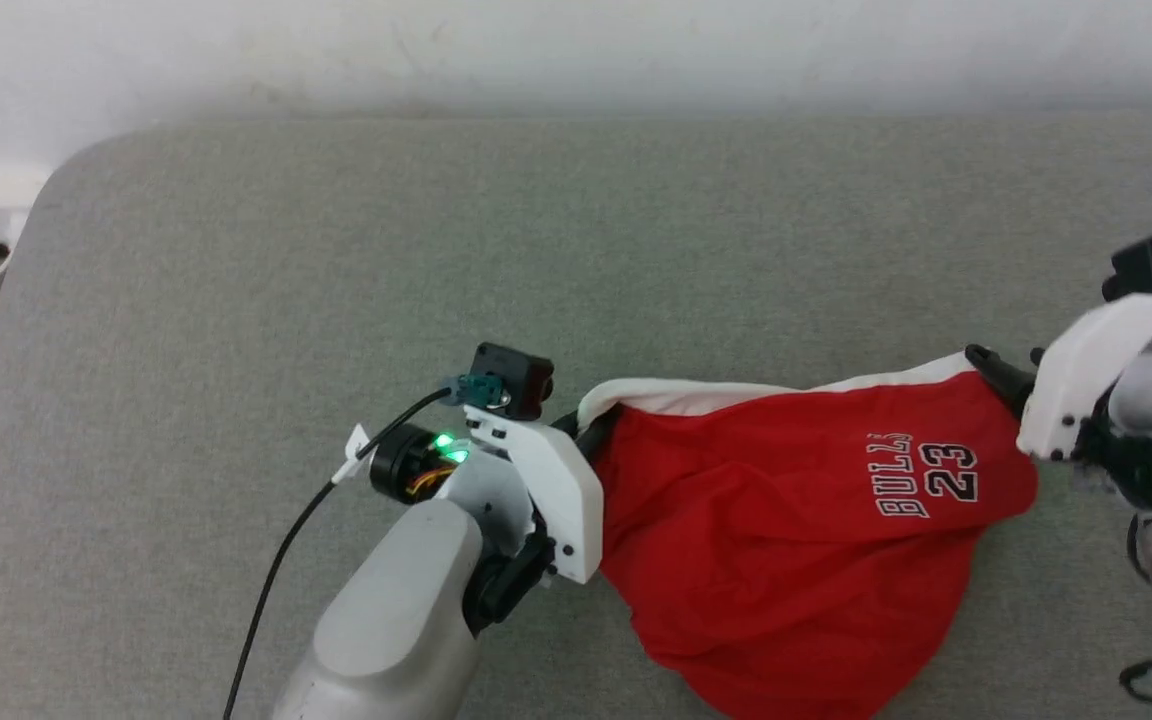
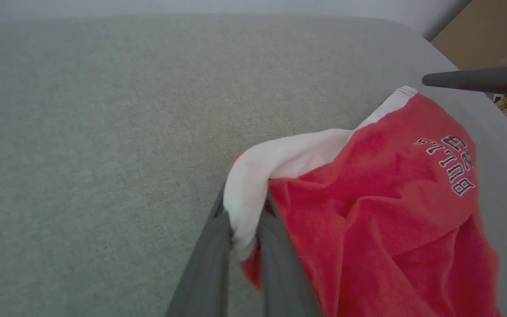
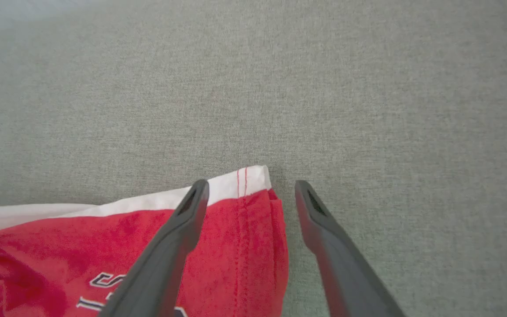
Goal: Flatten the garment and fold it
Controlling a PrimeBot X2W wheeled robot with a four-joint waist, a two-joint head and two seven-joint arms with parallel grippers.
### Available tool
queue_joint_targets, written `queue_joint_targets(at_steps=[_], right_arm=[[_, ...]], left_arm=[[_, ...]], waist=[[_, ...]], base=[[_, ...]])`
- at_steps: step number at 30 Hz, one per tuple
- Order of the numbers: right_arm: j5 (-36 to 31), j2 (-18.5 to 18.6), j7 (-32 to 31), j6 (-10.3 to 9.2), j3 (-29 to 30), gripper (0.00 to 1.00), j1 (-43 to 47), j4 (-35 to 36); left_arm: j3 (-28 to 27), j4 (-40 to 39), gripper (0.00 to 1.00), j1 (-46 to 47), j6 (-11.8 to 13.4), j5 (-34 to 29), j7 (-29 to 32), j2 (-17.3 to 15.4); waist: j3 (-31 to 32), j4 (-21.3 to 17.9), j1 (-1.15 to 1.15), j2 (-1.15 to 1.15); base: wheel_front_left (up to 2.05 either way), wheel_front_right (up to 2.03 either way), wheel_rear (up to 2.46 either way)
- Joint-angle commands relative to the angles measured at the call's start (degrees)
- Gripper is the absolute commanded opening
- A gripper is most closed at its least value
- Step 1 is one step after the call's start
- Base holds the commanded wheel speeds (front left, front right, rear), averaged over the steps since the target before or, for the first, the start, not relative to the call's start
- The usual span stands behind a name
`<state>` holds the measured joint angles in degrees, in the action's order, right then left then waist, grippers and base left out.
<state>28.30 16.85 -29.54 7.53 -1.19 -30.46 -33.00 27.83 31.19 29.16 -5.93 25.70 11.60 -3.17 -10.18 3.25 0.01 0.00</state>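
My right gripper needs to grab the white trim by its stitched end corner (image 1: 963, 365) next. Then I can stretch the shorts (image 1: 776, 528) flat to fold them.
The garment (image 1: 796, 520), red shorts with white trim and "BULLS 23" lettering, lies crumpled on the grey surface, its top edge stretched between my two grippers. My left gripper (image 1: 588, 428) is shut on the white trim at the garment's left end. In the left wrist view the two dark fingers (image 2: 205, 264) pinch a fold of white trim (image 2: 253, 176). My right gripper (image 1: 994, 368) is at the garment's right corner. In the right wrist view it (image 3: 251, 190) stands open, its fingers on either side of the stitched corner (image 3: 253, 207), one over the fabric, one over the bare surface.
The grey fabric-covered surface (image 1: 536, 230) reaches back to a pale wall, with a rounded corner at the far left (image 1: 76, 170). A black cable (image 1: 276, 570) trails from my left wrist. A cardboard box (image 2: 478, 35) stands beyond the surface's edge.
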Motion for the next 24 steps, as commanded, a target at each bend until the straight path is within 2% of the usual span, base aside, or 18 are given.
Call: queue_joint_targets(at_steps=[1, 8, 13, 14, 15, 16, 17, 21, 24], right_arm=[[0.27, 0.73, -2.57, -0.04, -1.24, 1.00, -3.35, -2.62], [-0.53, 1.60, -8.83, -0.04, -6.87, 1.00, -11.21, -9.37], [-0.44, 1.81, -15.95, -0.04, -10.55, 1.00, -13.06, -14.26], [-0.35, 1.80, -18.03, -0.04, -11.62, 0.87, -13.18, -15.16], [-0.04, 1.73, -19.80, -0.04, -12.40, 0.64, -13.23, -15.83], [0.36, 1.69, -21.27, -0.04, -12.95, 0.27, -13.22, -16.42], [0.75, 1.62, -22.75, -0.04, -13.43, 0.00, -13.10, -17.03], [2.19, 1.47, -25.97, -0.04, -14.52, 0.00, -13.08, -17.45], [2.85, 2.02, -24.43, -0.04, -15.69, 0.00, -13.53, -14.95]], left_arm=[[0.54, -2.44, 0.00, -1.06, 0.35, -0.41, 0.08, -0.12], [1.21, -9.02, 0.00, -1.72, 1.30, -0.87, 0.94, -0.93], [1.44, -11.14, 0.00, -2.36, 1.79, -0.96, 1.44, -1.50], [1.46, -11.47, 0.00, -2.51, 1.93, -0.96, 1.59, -1.65], [1.45, -11.78, 0.00, -2.65, 2.06, -0.93, 1.67, -1.78], [1.44, -12.04, 0.00, -2.79, 2.16, -0.87, 1.73, -1.88], [1.42, -12.22, 0.00, -2.92, 2.27, -0.82, 1.77, -1.98], [1.08, -12.78, 0.00, -3.24, 2.78, -0.51, 1.83, -2.43], [0.74, -13.11, 0.00, -3.31, 3.01, -0.28, 1.69, -2.86]], waist=[[-2.71, 2.22, -0.01, 0.00], [-6.54, 2.89, -0.01, 0.00], [-7.48, 2.88, -0.01, 0.00], [-7.56, 2.86, -0.01, 0.00], [-7.59, 2.82, -0.01, 0.00], [-7.55, 2.81, -0.01, 0.00], [-7.44, 2.78, -0.01, 0.00], [-6.86, 2.43, -0.01, 0.00], [-5.96, 2.03, -0.01, 0.00]], base=[[0.00, 0.00, 0.00], [0.00, 0.00, 0.00], [0.00, 0.00, 0.00], [0.00, 0.00, 0.00], [0.00, 0.00, 0.00], [0.00, 0.00, 0.00], [0.00, 0.00, 0.00], [0.00, 0.00, 0.00], [0.00, 0.00, 0.00]])
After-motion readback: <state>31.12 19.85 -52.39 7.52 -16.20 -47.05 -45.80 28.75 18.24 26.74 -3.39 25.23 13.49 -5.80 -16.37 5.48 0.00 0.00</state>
